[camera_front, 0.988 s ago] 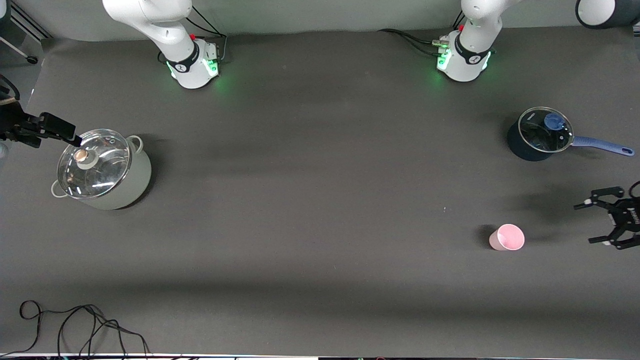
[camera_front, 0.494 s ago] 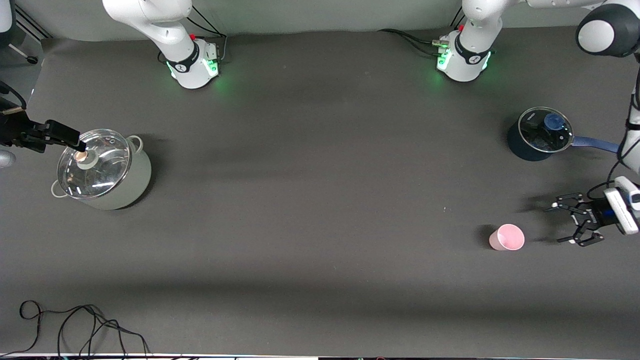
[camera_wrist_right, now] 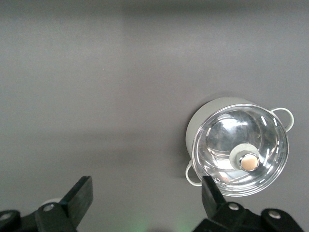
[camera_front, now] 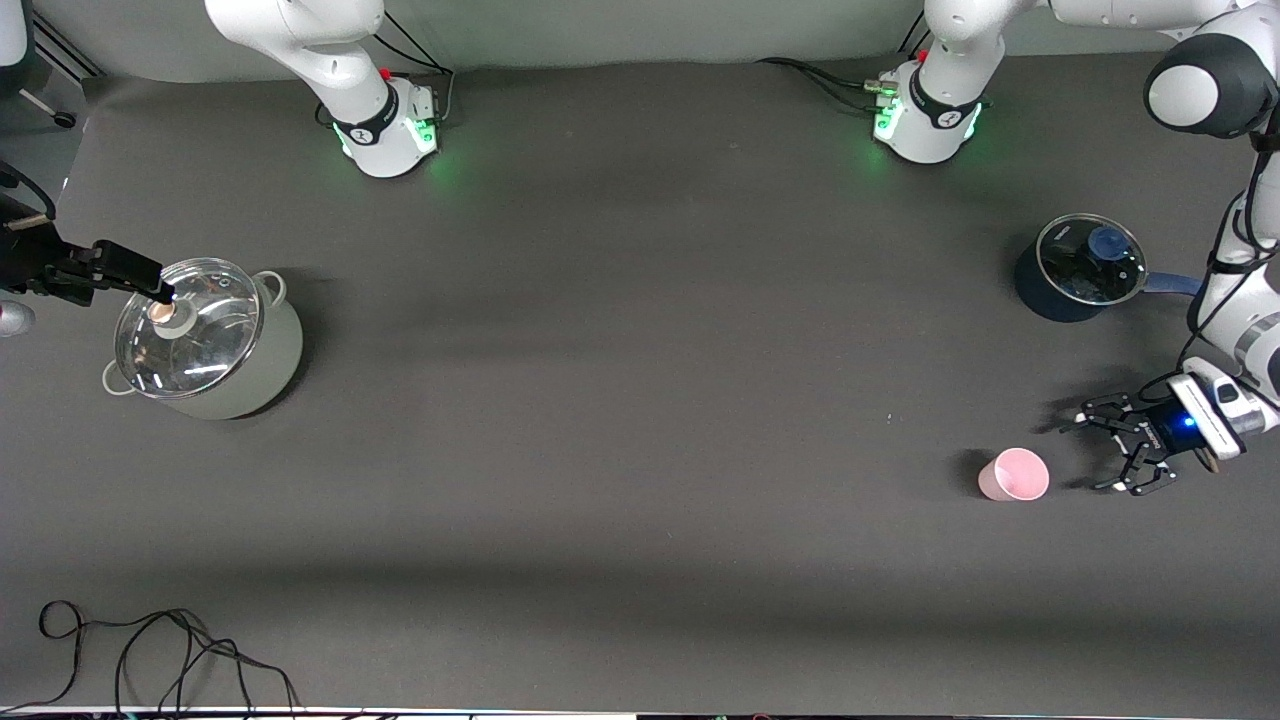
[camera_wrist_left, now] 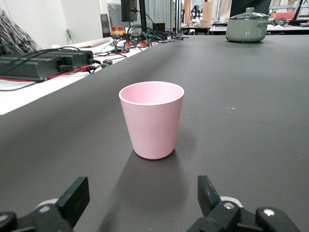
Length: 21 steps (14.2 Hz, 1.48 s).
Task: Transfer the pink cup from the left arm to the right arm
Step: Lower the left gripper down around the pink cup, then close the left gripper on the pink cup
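My left gripper is to hand the pink cup (camera_wrist_left: 151, 118) over to my right gripper, so it needs to grab the cup by its lower side (camera_wrist_left: 153, 140) next.
The pink cup (camera_front: 1013, 474) stands upright on the dark table toward the left arm's end, mouth up and empty. My left gripper (camera_front: 1088, 456) is low beside it, lying level, open, with its fingers pointed at the cup and a short gap between them and it. In the left wrist view the cup (camera_wrist_left: 151, 118) stands centred ahead of the open, empty left gripper (camera_wrist_left: 143, 189). My right gripper (camera_front: 150, 278) hangs over the lidded grey-green pot (camera_front: 205, 335) at the right arm's end. In the right wrist view the right gripper (camera_wrist_right: 145, 191) is open and empty, above that pot (camera_wrist_right: 239, 147).
A dark blue saucepan (camera_front: 1080, 265) with a glass lid and blue handle stands farther from the front camera than the cup. Loose black cables (camera_front: 150, 650) lie at the table's near corner at the right arm's end. The pot also shows in the left wrist view (camera_wrist_left: 247, 24).
My left gripper has come in from the table's end toward the pink cup, still open. The right gripper has shifted slightly over the pot. The cup has not moved.
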Each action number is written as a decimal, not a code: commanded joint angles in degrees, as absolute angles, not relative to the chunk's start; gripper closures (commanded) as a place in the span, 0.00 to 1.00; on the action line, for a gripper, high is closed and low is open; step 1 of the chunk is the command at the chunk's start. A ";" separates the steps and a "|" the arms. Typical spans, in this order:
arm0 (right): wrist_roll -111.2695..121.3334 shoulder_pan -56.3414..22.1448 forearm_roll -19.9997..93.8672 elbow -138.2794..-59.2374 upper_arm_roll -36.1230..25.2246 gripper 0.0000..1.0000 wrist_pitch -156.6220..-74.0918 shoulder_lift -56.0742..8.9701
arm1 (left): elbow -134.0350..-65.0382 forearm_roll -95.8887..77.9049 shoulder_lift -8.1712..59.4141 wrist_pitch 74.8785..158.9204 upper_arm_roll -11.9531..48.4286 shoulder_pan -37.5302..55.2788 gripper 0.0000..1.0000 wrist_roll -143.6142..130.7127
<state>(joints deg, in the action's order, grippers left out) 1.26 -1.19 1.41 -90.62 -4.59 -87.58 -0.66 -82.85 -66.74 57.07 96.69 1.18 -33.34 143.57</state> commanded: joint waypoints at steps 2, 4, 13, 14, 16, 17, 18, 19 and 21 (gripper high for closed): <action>0.70 -1.58 1.93 -89.03 -4.83 0.00 -86.48 -1.41 | -83.85 -69.61 57.66 99.14 1.49 -31.21 0.00 145.46; 0.79 -1.50 1.93 -89.03 -4.83 0.00 -86.48 -1.41 | -84.98 -71.71 57.66 100.37 1.49 -29.63 0.00 145.37; 0.79 -1.23 1.93 -89.03 -4.83 0.00 -86.48 -1.41 | -86.66 -75.67 58.01 103.89 1.67 -24.88 0.00 145.11; 0.88 -1.32 1.93 -88.95 -4.83 0.00 -86.48 -1.49 | -86.66 -75.67 58.01 103.97 2.10 -24.87 0.00 144.93; 0.97 -1.23 1.93 -89.03 -4.83 0.00 -86.48 -1.58 | -87.01 -75.67 57.92 104.32 2.72 -24.87 0.00 143.53; 0.97 -1.23 1.93 -89.03 -4.83 0.00 -86.48 -1.58 | -87.10 -75.67 57.83 104.24 2.90 -24.87 0.00 143.26; 0.97 -1.23 2.02 -89.03 -4.83 0.00 -86.48 -1.58 | -87.19 -75.59 57.75 104.24 2.90 -24.87 0.05 143.26; 0.88 -1.32 1.93 -89.03 -4.83 0.00 -86.48 -1.58 | -87.19 -75.59 57.66 104.24 2.81 -24.96 0.17 143.35; 0.88 -1.32 2.02 -89.03 -4.83 0.00 -86.48 -1.58 | -87.19 -75.50 57.57 104.33 2.81 -24.96 0.47 143.35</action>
<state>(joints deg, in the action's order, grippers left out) 1.27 -1.15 1.41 -90.61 -4.69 -87.57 -0.79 -86.02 -74.49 58.59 103.48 3.00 -25.29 143.79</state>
